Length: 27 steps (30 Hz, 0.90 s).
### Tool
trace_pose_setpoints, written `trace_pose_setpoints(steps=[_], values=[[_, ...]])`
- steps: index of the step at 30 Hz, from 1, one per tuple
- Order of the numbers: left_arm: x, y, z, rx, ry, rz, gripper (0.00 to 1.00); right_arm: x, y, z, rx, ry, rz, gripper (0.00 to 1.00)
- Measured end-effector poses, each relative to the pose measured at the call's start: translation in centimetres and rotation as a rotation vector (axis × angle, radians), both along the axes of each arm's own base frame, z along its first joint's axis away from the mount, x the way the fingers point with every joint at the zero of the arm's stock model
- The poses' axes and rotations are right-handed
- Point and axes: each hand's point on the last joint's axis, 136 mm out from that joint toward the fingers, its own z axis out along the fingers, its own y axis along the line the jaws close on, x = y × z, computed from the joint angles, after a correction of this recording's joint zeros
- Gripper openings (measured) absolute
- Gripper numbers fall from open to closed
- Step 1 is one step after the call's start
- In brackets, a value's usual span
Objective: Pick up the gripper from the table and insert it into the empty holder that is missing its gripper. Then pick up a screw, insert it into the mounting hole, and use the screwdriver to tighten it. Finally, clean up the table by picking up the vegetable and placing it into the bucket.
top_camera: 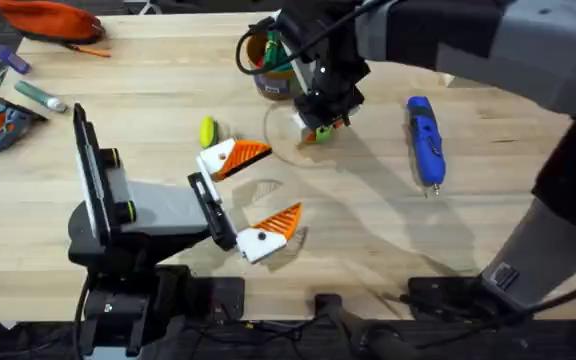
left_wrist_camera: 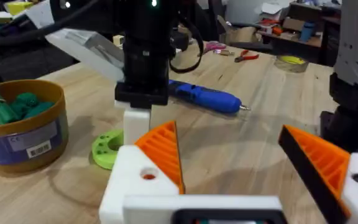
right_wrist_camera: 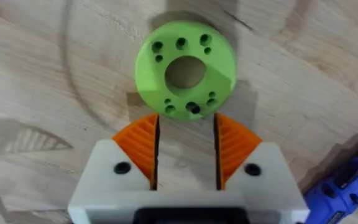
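Note:
The small dark screw sunk in the green disc's hole point(right_wrist_camera: 190, 106) is to be picked up next, so the robot's right gripper should grab the exposed head end point(right_wrist_camera: 194, 109).
My left gripper point(top_camera: 280, 181) point(left_wrist_camera: 225, 134) lies open, low over the table. Both its white fingers carry orange ribbed pads. The far finger is a gripper finger like the near one, with nothing held between them. Its mounting hole point(left_wrist_camera: 148, 176) shows orange inside. My right gripper point(top_camera: 320, 130) point(right_wrist_camera: 186, 119) points straight down at a green disc with holes point(right_wrist_camera: 185, 68). Its fingers are narrowly open at the disc's edge, with bare wood between them. The blue screwdriver point(top_camera: 425, 140) lies to the right. The yellow-green vegetable point(top_camera: 207, 131) sits near the left fingers. The bucket point(left_wrist_camera: 23, 134) stands behind.
Dark green leafy toys point(left_wrist_camera: 8, 106) fill the bucket. The right arm crosses over the table's far middle and partly covers the bucket in the overhead view. Tools and a red pouch point(top_camera: 53, 20) lie at the far left corner.

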Motion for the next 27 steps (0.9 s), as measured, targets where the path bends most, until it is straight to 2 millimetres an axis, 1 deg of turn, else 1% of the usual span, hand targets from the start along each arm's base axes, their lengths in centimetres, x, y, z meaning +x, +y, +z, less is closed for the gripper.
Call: trace_pose_setpoints(steps=[5,9,17,20,24,27], values=[[0.0,0.0,0.0,0.0,0.0,0.0,0.985,0.2,0.1,-1.1,-0.009,0.012,-0.002,0.409],[0.0,0.0,0.0,0.0,0.0,0.0,0.985,0.6,0.2,-1.0,0.001,-0.001,-0.005,0.364],[0.0,0.0,0.0,0.001,-0.001,0.0,0.986,1.2,0.5,-0.9,0.018,-0.023,-0.009,0.342],[0.0,0.0,0.0,0.001,-0.002,0.0,0.987,1.4,0.4,-0.9,0.021,-0.028,-0.013,0.304],[0.0,0.0,0.0,0.001,-0.002,0.0,0.988,1.3,0.1,-1.0,0.015,-0.02,-0.018,0.289],[0.0,0.0,0.0,0.001,-0.002,0.0,0.987,1.4,0.0,-1.2,0.012,-0.015,-0.021,0.239]])
